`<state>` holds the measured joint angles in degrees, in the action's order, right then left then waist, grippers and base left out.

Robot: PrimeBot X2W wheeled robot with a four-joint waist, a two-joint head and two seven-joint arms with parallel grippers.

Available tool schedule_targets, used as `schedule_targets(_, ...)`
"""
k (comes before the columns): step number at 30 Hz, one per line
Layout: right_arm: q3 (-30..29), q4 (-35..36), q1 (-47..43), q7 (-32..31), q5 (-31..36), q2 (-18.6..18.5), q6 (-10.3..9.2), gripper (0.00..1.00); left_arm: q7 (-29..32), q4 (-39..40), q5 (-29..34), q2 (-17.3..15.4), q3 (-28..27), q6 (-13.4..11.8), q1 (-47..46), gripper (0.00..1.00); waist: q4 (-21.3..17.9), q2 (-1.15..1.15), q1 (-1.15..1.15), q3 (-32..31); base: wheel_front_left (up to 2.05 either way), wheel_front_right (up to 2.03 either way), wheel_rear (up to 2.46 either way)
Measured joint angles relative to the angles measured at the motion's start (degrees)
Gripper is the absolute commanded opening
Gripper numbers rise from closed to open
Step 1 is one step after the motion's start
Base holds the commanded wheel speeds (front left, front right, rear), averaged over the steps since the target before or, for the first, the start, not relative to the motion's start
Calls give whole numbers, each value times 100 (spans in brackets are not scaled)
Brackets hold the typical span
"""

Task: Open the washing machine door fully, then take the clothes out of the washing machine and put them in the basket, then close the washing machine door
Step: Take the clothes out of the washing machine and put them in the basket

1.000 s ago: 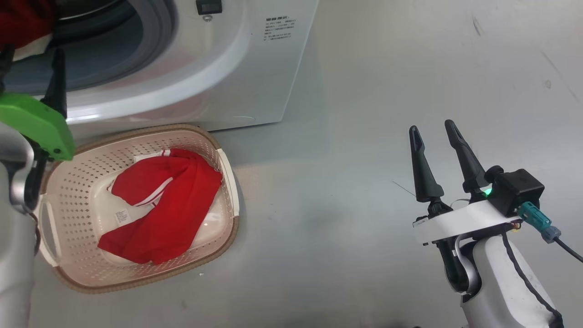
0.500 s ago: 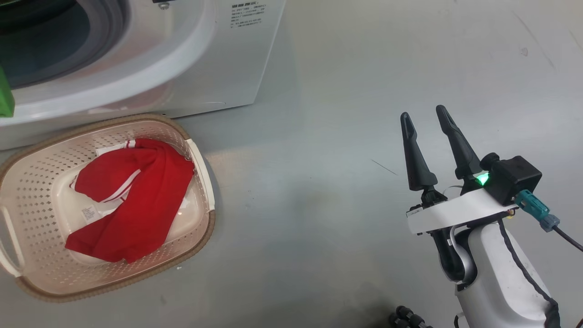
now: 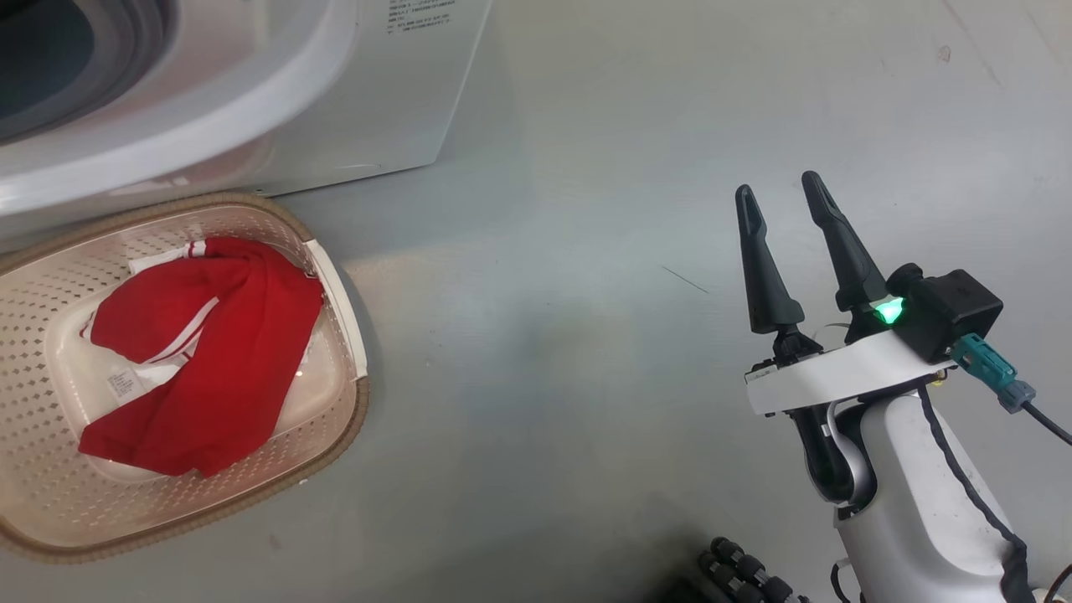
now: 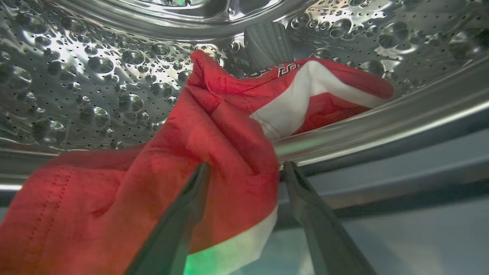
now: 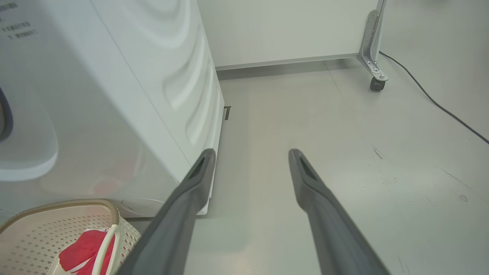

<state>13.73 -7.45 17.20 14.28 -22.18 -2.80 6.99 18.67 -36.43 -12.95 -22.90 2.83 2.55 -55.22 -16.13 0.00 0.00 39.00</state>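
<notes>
Next, my left gripper grabs that raised fold point(image 4: 243, 183) of the red garment over the drum's front edge, since the rest of the garment lies slack.
Inside the washing machine's steel drum point(image 4: 95, 76), a red garment with white trim point(image 4: 214, 126) hangs out over the drum's front lip. My left gripper point(image 4: 246, 168) is open, and a fold of that cloth lies between its two fingers. The washing machine point(image 3: 251, 100) stands at the upper left of the head view. The cream basket point(image 3: 33, 469) sits on the floor in front of it and holds another red garment point(image 3: 218, 352). My right gripper point(image 3: 776, 186) hovers open and empty over the floor, far right of the basket. The washing machine door is out of view.
The right wrist view has the open right gripper point(image 5: 251, 152) beside the washer's white side point(image 5: 133, 95), with the basket point(image 5: 38, 233) at lower left. A castor bracket point(image 5: 376, 82) and a black cable point(image 5: 431, 101) lie at the far right by a white panel point(image 5: 286, 30).
The head camera has swung, so the washer and basket slid towards the upper left. My left arm passed out of that view's left edge. The right gripper stays open.
</notes>
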Motion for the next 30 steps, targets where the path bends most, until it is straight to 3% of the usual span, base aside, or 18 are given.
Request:
schedule_targets(13,23,11,112,0,-30,9,0,100,-9,-461,2,-66,-8,-82,-468,100,-47,0,0,150,0,0,0)
schedule_targets(14,23,11,114,0,-56,9,0,100,-9,-499,2,-64,-9,-82,-486,88,-47,0,0,150,0,0,0)
schedule_targets(15,23,11,116,0,-58,9,0,100,-10,-537,2,-60,-10,-82,-510,19,-47,0,0,150,0,0,0)
schedule_targets(16,23,11,118,0,-58,9,0,100,-10,-572,2,-57,-9,-82,-534,0,-46,0,0,150,0,0,0)
schedule_targets(30,-35,-51,174,1,-58,12,0,100,-454,-1007,1,144,87,-25,-583,0,70,0,0,-18,0,0,0)
